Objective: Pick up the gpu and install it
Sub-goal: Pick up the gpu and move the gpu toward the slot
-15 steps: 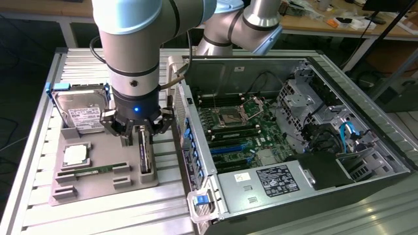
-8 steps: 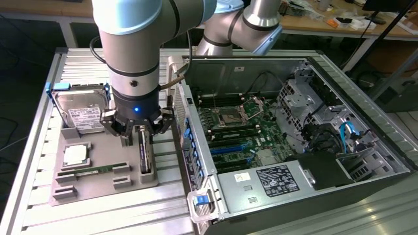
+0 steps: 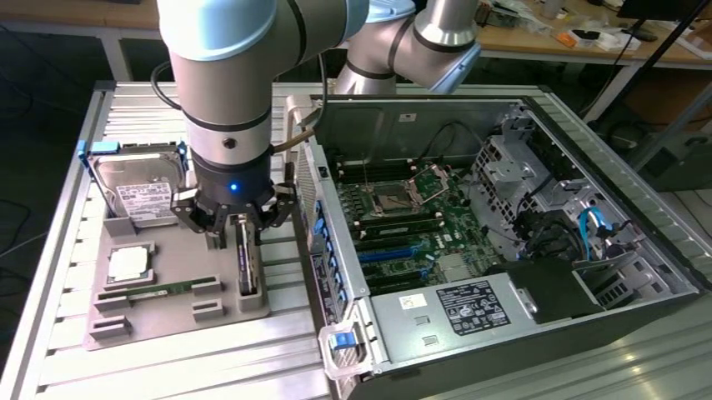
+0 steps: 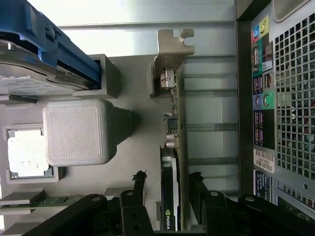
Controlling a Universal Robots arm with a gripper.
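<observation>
My gripper should close on the GPU now. My open fingers reach down on either side of it in the wrist view, above the grey tray (image 4: 142,147).
The gpu (image 3: 247,265) stands on edge in a slot of the grey holder tray (image 3: 167,321), a thin dark card with a silvery metal bracket. My gripper (image 3: 238,223) hangs straight over it, lowered onto its upper edge. In the wrist view the gpu (image 4: 173,118) runs between my black fingers (image 4: 139,183), one on each side of the card with a small gap showing. My gripper (image 4: 168,181) is open and straddles the card without clamping it. The card still rests in its slot.
On the same tray lie a silver hard drive in a blue frame (image 3: 133,190), a square processor chip (image 3: 130,264) and a green memory stick (image 3: 156,291). The open computer case (image 3: 468,317) with its motherboard (image 3: 406,221) lies at the exterior view's right, close beside the tray.
</observation>
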